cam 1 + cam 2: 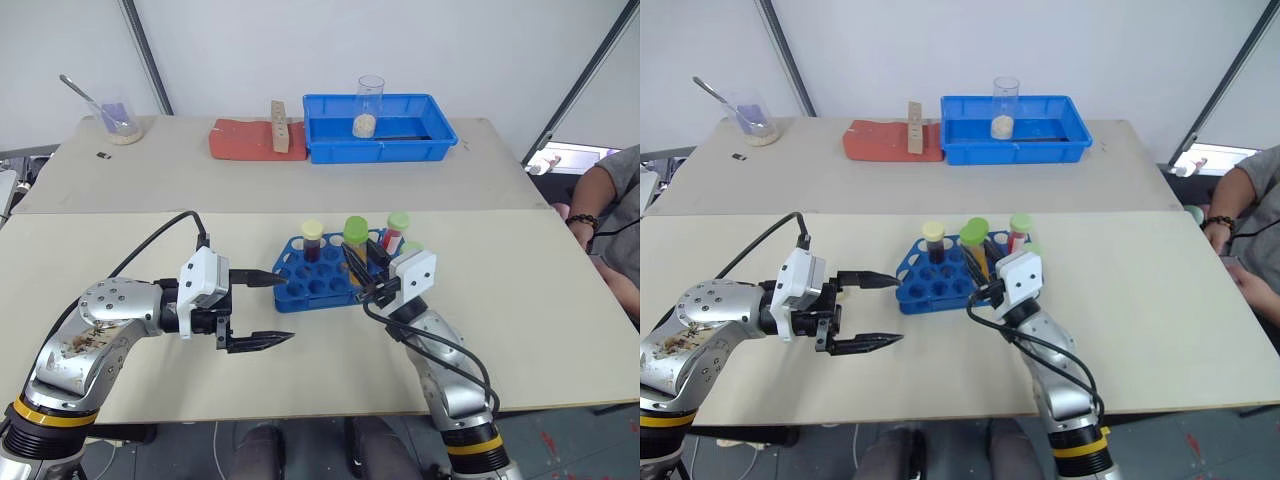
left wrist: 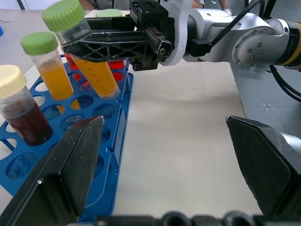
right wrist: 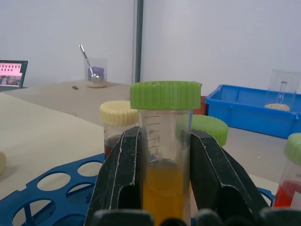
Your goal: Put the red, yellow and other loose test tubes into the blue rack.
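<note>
The orange tube's lower end sits in the rack's top grid (image 1: 345, 284), so the tube would stay in the blue rack and the robot's right gripper needs to open.
The blue rack (image 1: 310, 283) lies on the near table between my two grippers. My right gripper (image 1: 353, 258) is shut on a test tube (image 3: 164, 141) with a green cap and yellow-orange liquid, held tilted with its lower end at the rack's top grid. Standing in the rack are a cream-capped tube (image 1: 312, 236) of dark red-brown liquid, a second green-capped orange tube (image 2: 49, 70) and a green-capped red tube (image 1: 396, 228). Left of the rack, my left gripper (image 1: 262, 308) is open with nothing between its fingers (image 2: 70, 165).
On the far table stand a blue tray (image 1: 425, 150) with a glass beaker (image 1: 370, 105) in it, a red pad (image 1: 240, 140) with a wooden block (image 1: 281, 125), and a cup with a spoon (image 1: 118, 120). A person (image 1: 612, 205) sits at the right edge.
</note>
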